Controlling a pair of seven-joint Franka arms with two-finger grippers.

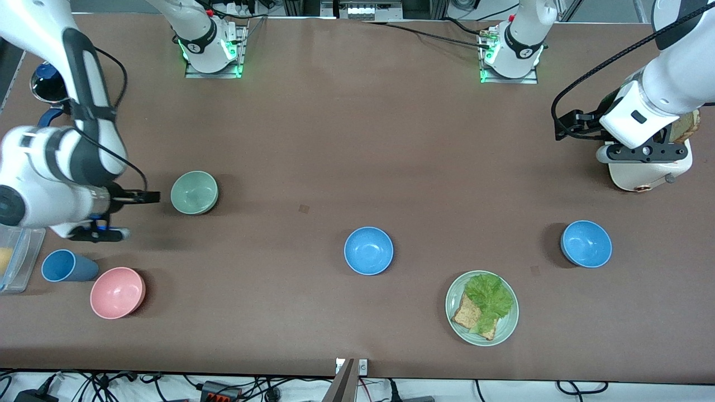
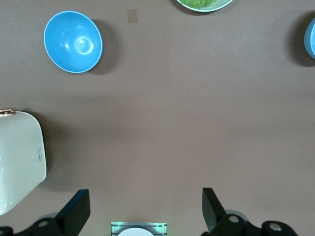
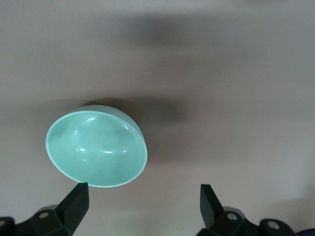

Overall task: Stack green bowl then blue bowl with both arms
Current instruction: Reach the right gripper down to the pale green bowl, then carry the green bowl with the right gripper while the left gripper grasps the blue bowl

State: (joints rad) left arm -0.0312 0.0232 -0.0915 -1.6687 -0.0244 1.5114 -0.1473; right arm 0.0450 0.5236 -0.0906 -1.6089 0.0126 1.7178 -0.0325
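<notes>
The robot's right gripper needs to grab the green bowl by its rim [image 1: 181, 210] next, so that it can stack it with the blue bowl [image 1: 368, 250].
The green bowl [image 1: 194, 192] stands upright on the brown table toward the right arm's end. My right gripper [image 1: 100, 234] hovers low beside it, open and empty. In the right wrist view the bowl [image 3: 96, 147] lies just off one fingertip [image 3: 78, 196], outside the gap of the gripper [image 3: 143, 197]. Two blue bowls stand upright: one mid-table [image 1: 368, 250], one toward the left arm's end [image 1: 586, 244], also in the left wrist view [image 2: 73, 42]. My left gripper [image 1: 642, 152] waits open and empty, high over the table beside the white toaster; its gap [image 2: 146, 206] shows bare table.
A pink bowl [image 1: 118, 292] and a blue cup [image 1: 66, 266] stand nearer the front camera than my right gripper. A clear container [image 1: 17, 259] sits at that table end. A plate [image 1: 505, 326] of lettuce and bread lies between the blue bowls. A white toaster [image 1: 648, 170] is off to the side of my left gripper.
</notes>
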